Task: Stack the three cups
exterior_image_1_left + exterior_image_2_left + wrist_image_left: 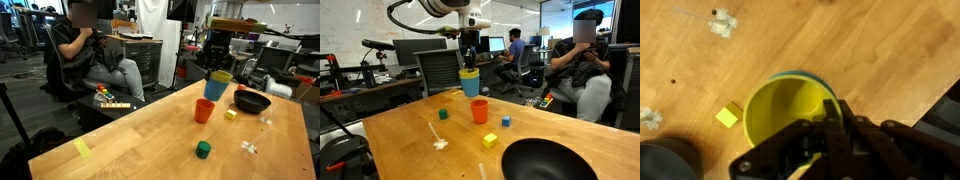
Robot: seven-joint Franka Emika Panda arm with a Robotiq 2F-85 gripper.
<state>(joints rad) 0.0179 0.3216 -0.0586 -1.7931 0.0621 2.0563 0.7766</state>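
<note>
I should keep holding the yellow cup with my gripper and lower it about 7 cm first, until the light blue cup is inside the orange cup. It's too early to let go: the light blue cup's base is still hanging above the orange rim (204, 102).
The yellow cup (219, 77) sits nested inside the light blue cup (217, 90). The pair also shows in an exterior view (469, 74), with the blue one below (470, 89). My gripper (217, 66) (468, 64) comes down from above and is shut on the yellow cup's rim. In the wrist view the fingers (832, 118) pinch the rim of the yellow cup (780, 108), and a thin blue edge (792, 73) shows around it. The orange cup (204, 110) (479, 110) stands upright on the table just below the pair. The pair hangs in the air and doesn't touch the table.
A black bowl (252, 101) (545, 160) (662, 160) stands beside the cups. A green cylinder (203, 150) (444, 114), a yellow cube (231, 114) (490, 141) (729, 116), a blue cube (506, 121) and white scraps (248, 147) (722, 24) lie around. The table edge (930, 95) is close. A seated person (95, 55) is nearby.
</note>
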